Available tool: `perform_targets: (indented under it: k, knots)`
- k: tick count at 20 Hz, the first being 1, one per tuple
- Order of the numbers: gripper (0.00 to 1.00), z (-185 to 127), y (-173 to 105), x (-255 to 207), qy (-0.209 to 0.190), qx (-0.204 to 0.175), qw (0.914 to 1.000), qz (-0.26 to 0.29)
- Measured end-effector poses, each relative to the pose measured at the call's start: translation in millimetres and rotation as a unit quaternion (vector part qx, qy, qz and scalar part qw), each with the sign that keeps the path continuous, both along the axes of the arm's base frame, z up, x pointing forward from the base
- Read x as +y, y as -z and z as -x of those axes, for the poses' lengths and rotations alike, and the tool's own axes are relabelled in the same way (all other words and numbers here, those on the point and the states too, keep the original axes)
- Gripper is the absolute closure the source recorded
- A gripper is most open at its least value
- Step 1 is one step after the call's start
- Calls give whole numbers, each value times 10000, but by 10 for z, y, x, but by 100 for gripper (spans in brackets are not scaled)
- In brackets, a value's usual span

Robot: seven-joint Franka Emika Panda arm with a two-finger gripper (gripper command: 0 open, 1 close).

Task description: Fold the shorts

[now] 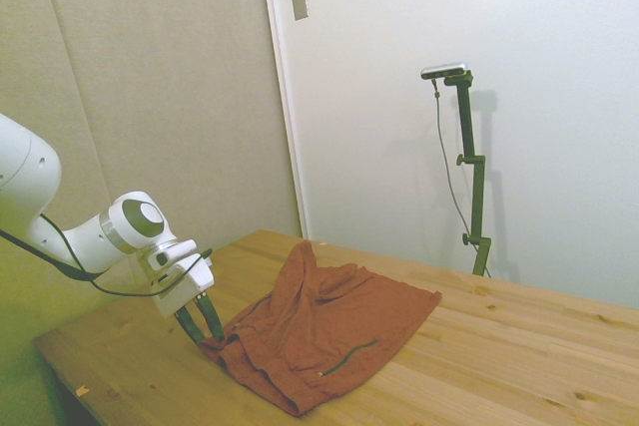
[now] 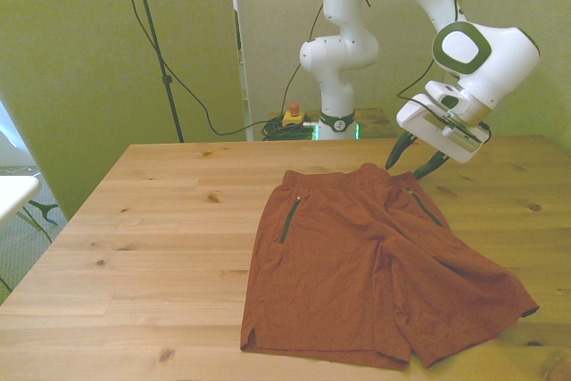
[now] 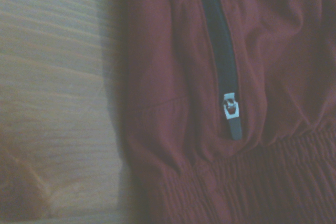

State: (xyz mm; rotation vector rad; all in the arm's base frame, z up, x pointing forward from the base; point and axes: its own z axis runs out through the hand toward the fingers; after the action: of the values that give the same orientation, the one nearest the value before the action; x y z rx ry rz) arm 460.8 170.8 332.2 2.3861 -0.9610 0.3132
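Note:
My gripper grips the shorts by the waistband corner point(image 2: 406, 176) next, where the gathered edge point(image 2: 373, 168) stands up, to fold them.
The rust-brown shorts point(image 2: 366, 260) lie spread flat on the wooden table point(image 2: 152, 238), waistband toward the far edge and legs toward the near edge. A dark zipper line point(image 2: 289, 219) runs down each side. My gripper point(image 2: 412, 160) stands open at the waistband corner on the front view's right, its dark fingers point(image 2: 397, 151) apart and angled down at the cloth. In the side view the gripper point(image 1: 205, 331) sits at the shorts' point(image 1: 319, 321) left corner. The wrist view shows the zipper pull point(image 3: 230, 107) and the elastic waistband point(image 3: 252, 182) close up.
Bare wood stretches over the front view's left half of the table. A small red-topped button box point(image 2: 292, 116) and cables lie behind the far edge by the robot's base point(image 2: 337, 122). A white object point(image 2: 13, 189) pokes in at the left edge.

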Motion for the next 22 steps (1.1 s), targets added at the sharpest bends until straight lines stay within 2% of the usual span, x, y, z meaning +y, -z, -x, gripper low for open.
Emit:
perform_targets:
  k: [16,22]
  knots:
    - [100,82,145,-36,-18,112,9999,-8]
    - [100,96,118,-24,4,77,9999,-108]
